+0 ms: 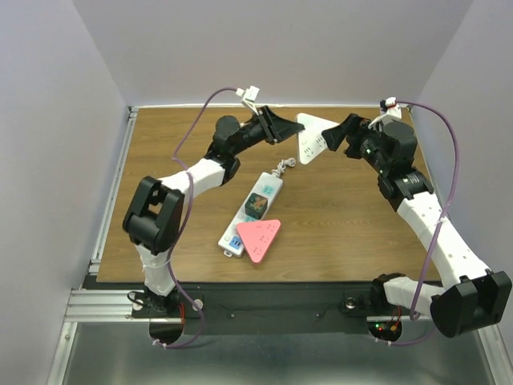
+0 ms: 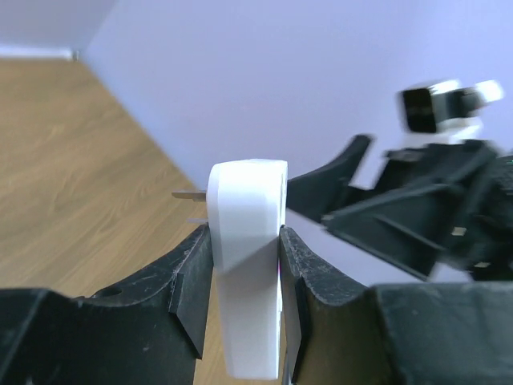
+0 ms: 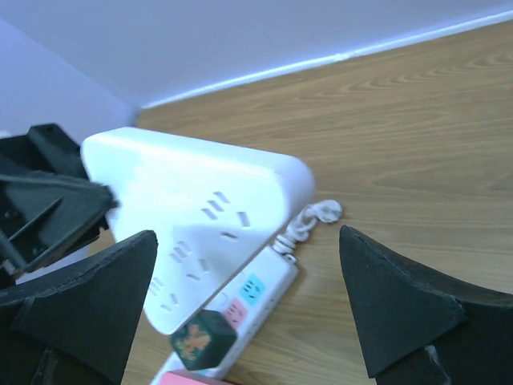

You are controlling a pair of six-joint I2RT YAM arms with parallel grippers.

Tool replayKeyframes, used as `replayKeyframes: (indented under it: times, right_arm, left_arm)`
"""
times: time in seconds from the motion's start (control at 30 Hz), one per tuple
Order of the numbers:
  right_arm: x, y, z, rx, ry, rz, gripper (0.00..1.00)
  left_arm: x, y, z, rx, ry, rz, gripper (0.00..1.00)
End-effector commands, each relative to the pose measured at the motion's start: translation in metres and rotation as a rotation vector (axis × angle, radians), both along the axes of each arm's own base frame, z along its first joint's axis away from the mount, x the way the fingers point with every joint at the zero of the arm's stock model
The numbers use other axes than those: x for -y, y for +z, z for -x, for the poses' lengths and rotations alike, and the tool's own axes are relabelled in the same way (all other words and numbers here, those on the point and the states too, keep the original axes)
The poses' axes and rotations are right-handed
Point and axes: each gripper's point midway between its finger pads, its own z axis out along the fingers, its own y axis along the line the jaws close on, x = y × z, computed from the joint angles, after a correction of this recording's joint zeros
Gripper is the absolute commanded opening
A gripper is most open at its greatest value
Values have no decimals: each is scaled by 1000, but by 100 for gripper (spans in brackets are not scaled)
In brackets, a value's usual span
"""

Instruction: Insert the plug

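Observation:
My right gripper grabs the white triangular plug edge-on by its free side opposite my left gripper next, which leaves the plug's pins free to insert.
My left gripper is shut on a white triangular multi-socket plug and holds it above the table's far middle. In the left wrist view the plug stands edge-on between the pads, with its metal prongs pointing left. My right gripper is open just right of the plug, not touching it. In the right wrist view the plug's socket face sits between and beyond the wide-open jaws. A white power strip lies on the table below, also seen in the right wrist view.
A dark green cube plug sits in the strip's middle, and a pink triangular plug sits at its near end. The strip's coiled cord lies at its far end. Purple walls enclose the wooden table.

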Motion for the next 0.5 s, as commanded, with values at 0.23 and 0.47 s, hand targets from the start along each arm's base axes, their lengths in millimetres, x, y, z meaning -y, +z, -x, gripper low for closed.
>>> replayKeyframes:
  times: [0.23,0.47]
  right_arm:
    - [-38,78,34,291,256,-347,100]
    - [-57,78,48,346,415,-365,100]
  left_arm:
    - [-51,78,26,87,172,156,0]
    - [-60,99,41,89,176,235,0]
